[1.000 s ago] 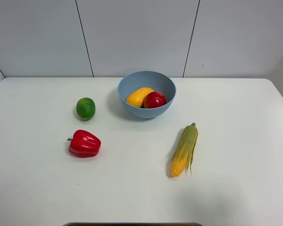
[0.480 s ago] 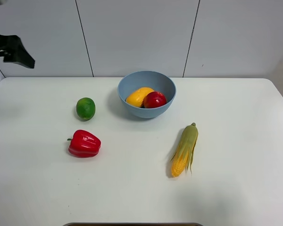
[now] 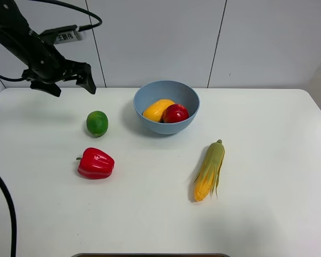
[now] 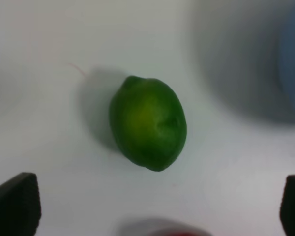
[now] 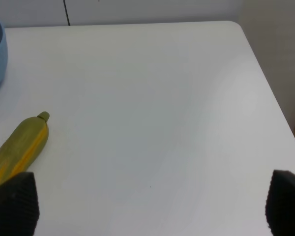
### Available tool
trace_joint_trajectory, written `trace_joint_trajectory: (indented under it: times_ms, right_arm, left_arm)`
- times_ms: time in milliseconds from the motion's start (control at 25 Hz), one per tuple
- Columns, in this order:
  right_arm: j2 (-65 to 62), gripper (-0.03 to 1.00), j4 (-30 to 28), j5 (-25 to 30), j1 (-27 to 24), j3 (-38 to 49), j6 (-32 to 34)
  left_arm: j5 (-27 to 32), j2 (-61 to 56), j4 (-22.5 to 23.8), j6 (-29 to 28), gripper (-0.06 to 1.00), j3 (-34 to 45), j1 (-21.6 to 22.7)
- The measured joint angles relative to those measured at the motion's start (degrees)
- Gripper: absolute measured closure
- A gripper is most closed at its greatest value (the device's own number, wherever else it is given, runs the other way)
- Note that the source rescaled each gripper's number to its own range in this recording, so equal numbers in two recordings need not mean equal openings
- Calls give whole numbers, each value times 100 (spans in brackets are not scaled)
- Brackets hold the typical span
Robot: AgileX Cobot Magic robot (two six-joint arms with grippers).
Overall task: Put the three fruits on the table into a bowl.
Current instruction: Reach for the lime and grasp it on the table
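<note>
I should next pick up the green lime by its rounded middle (image 3: 97, 123) (image 4: 147, 123) with my left gripper, so that the last fruit can go into the bowl.
The light blue bowl (image 3: 150, 127) stands at the back middle of the white table (image 3: 273, 160). The yellow-orange mango (image 3: 156, 110) and the red apple-like fruit (image 3: 175, 113) lie inside it. The green lime (image 3: 97, 123) sits on the table left of the bowl. My left gripper (image 3: 72, 85) is open and empty in the air, behind and a little left of the lime. In the left wrist view the lime (image 4: 147, 123) lies ahead of the open gripper (image 4: 155, 206), with the bowl (image 4: 294, 73) blurred at the edge. My right gripper (image 5: 150, 204) is open and empty over bare table.
A red bell pepper (image 3: 96, 163) lies in front of the lime. A corn cob (image 3: 208, 170) with green husk lies front right of the bowl, and it shows in the right wrist view (image 5: 17, 147). A black cable hangs at the left edge.
My left arm has come into view from the upper left and moved right and down toward the lime. The fruits, pepper and corn have not moved.
</note>
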Motion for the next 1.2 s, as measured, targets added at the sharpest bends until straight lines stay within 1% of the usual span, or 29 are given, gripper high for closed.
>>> trace_joint_trajectory:
  times_ms: [200,440,600,960,1200]
  right_arm:
    - [0,-3,0,0,0,0,0]
    - [0,-3,0,0,0,0,0]
    - [0,-3,0,0,0,0,0]
    - [0,-3,0,0,0,0,0]
    - [0,-3,0,0,0,0,0]
  left_arm:
    - [-31,515,27,-110,-3,-66,-220]
    - [-172,928,27,-122,-3,-79,-286]
    - [-431,1233,41,-122,-3,-107,-286]
    - [-1042,1682,527,-122,-3,-107,-286]
    - [-1281,1868,616,-122,-3,-107,-286]
